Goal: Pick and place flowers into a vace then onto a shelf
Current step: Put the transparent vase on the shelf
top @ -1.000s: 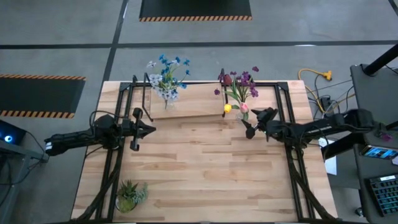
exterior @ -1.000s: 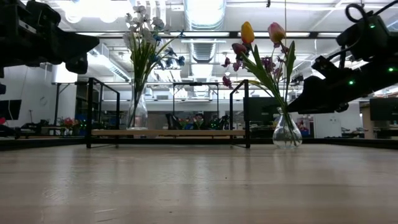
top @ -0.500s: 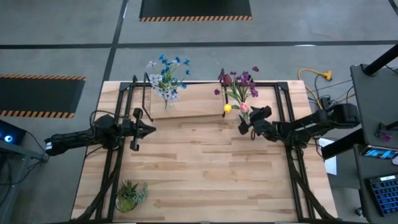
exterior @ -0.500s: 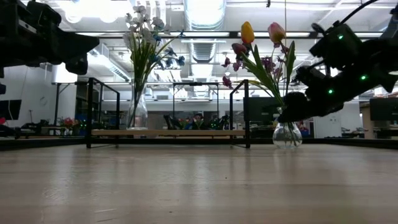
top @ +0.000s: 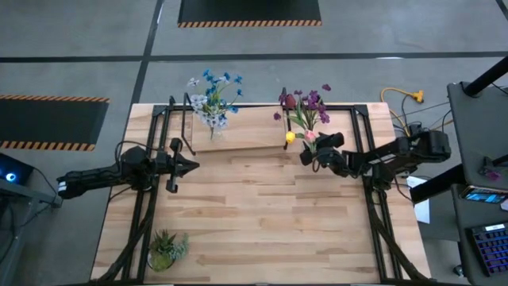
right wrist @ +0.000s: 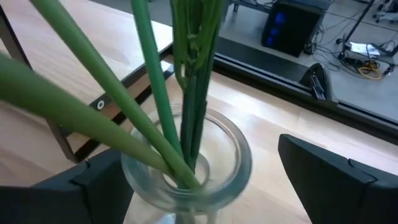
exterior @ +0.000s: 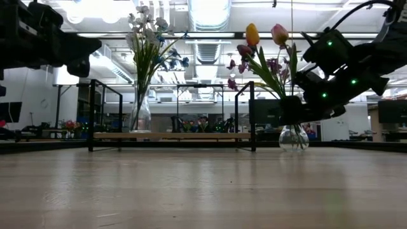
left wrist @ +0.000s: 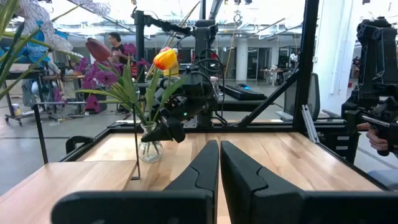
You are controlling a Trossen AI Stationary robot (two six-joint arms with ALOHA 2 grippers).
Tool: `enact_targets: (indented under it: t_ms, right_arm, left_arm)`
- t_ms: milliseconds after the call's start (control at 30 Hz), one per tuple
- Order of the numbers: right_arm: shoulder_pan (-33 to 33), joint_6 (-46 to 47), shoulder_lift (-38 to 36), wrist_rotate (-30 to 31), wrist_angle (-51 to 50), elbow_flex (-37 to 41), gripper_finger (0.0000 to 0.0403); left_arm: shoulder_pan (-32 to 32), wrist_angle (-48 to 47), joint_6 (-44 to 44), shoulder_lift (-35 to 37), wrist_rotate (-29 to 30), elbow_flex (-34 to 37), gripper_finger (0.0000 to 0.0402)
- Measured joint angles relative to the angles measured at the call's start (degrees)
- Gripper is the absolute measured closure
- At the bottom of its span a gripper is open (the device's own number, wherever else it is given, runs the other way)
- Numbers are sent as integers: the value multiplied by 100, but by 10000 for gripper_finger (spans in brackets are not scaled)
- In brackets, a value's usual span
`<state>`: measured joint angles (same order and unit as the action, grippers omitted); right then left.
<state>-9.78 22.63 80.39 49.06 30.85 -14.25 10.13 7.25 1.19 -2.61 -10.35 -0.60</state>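
The glass vase (top: 311,148) would be caught if my right gripper closed now, so it should close: my fingers are on either side of the vase's neck.
A clear glass vase (top: 311,148) with purple, pink and yellow flowers (top: 305,111) stands on the table by the shelf's right end. My right gripper (right wrist: 205,180) is open, its fingers (right wrist: 329,174) level on either side of the vase's neck (right wrist: 186,165); it shows in the low view too, right gripper (exterior: 289,111) above the vase's round belly (exterior: 294,137). A second vase with blue and white flowers (top: 212,99) stands on the shelf (top: 238,131). My left gripper (top: 190,165) is shut and hovers over the table's left part.
The shelf's black brackets (exterior: 95,114) rise at both its ends, one right beside the held-around vase. A small spiky potted plant (top: 165,248) sits at the table's near left corner. Black frame rails (top: 373,214) run along both table sides. Bare wood lies in the middle.
My right gripper has moved toward the table's left and far edge and sunk lower, closing in on the vase with the purple and yellow flowers until its fingers flank the neck. Vase and flowers have stayed in place.
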Motion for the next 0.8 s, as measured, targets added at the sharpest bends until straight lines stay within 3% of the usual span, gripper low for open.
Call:
enact_targets:
  t_ms: [667, 800]
  right_arm:
    - [-3, 31, 67, 27, -2, -54, 252]
    - [-3, 31, 67, 62, 0, -54, 260]
  left_arm:
    - [1, -121, 2, -4, 0, 0, 402]
    - [0, -179, 32, -4, 0, 0, 402]
